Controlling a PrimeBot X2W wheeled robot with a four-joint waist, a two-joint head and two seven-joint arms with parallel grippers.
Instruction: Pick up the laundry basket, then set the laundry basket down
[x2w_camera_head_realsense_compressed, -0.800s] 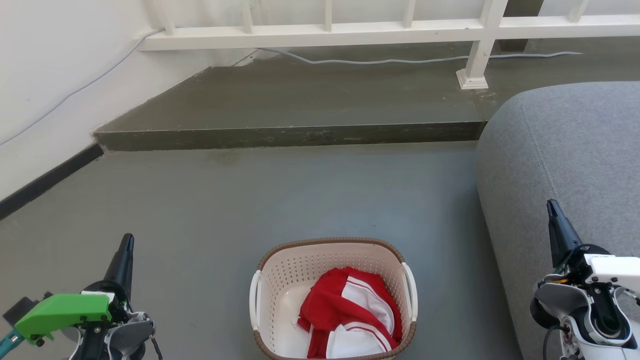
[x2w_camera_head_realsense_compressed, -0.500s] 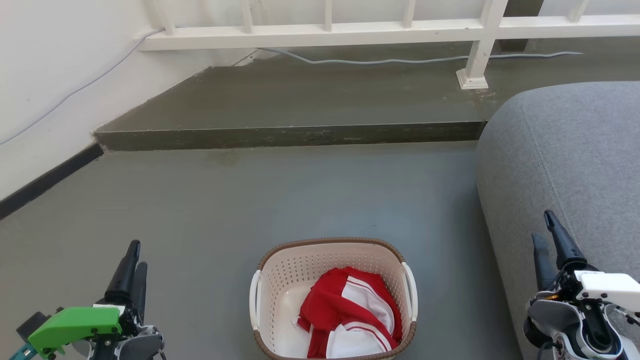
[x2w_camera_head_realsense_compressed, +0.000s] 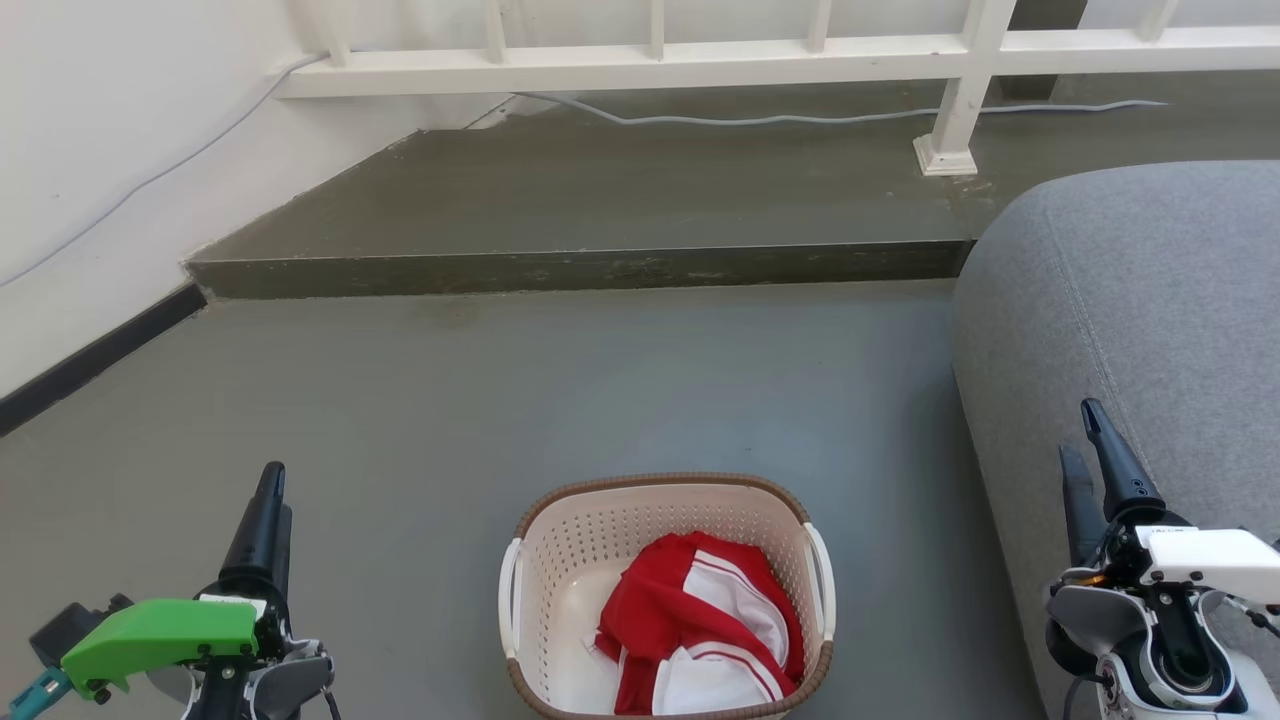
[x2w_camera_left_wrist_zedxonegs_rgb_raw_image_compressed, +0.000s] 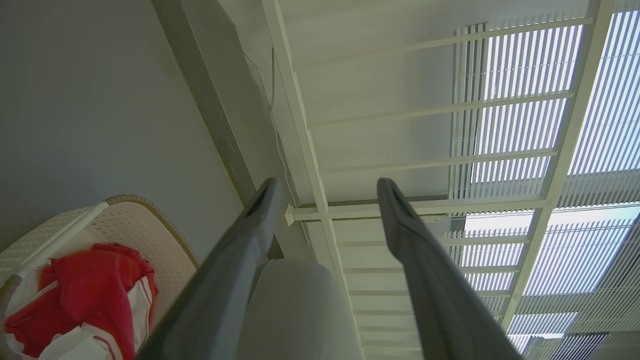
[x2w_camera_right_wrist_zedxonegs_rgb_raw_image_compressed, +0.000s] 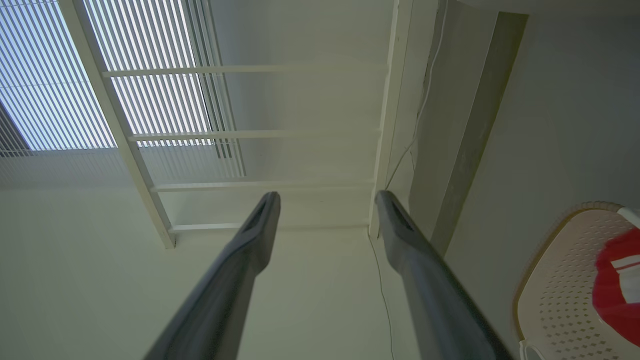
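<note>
I next need to grab the white handle beside the empty end (x2w_camera_head_realsense_compressed: 510, 598) with my left gripper. That will keep the laundry basket level with a red garment (x2w_camera_head_realsense_compressed: 702, 618) loose inside.
The laundry basket (x2w_camera_head_realsense_compressed: 612, 526) stands on the grey floor at the bottom middle of the head view, cream with a brown rim and white side handles. A red and white garment (x2w_camera_head_realsense_compressed: 700, 625) lies inside it. My left gripper (x2w_camera_head_realsense_compressed: 275, 495) is open to the basket's left, well apart from it and holding nothing. My right gripper (x2w_camera_head_realsense_compressed: 1078, 430) is open to the basket's right, in front of the sofa, also holding nothing. In the left wrist view the left gripper (x2w_camera_left_wrist_zedxonegs_rgb_raw_image_compressed: 327, 182) stands open, with the basket (x2w_camera_left_wrist_zedxonegs_rgb_raw_image_compressed: 145, 225) at lower left. The right wrist view has the open right gripper (x2w_camera_right_wrist_zedxonegs_rgb_raw_image_compressed: 327, 195) and the basket (x2w_camera_right_wrist_zedxonegs_rgb_raw_image_compressed: 560, 280) at lower right.
A grey sofa (x2w_camera_head_realsense_compressed: 1150, 300) fills the right side, close to my right arm. A raised concrete step (x2w_camera_head_realsense_compressed: 580, 270) crosses the floor ahead, with a white railing (x2w_camera_head_realsense_compressed: 700, 60) and a cable (x2w_camera_head_realsense_compressed: 750, 122) on it. A white wall (x2w_camera_head_realsense_compressed: 80, 150) runs along the left.
Each gripper showed as a single finger at first and now shows two fingers apart. The right gripper has shifted slightly left. The basket has not moved.
</note>
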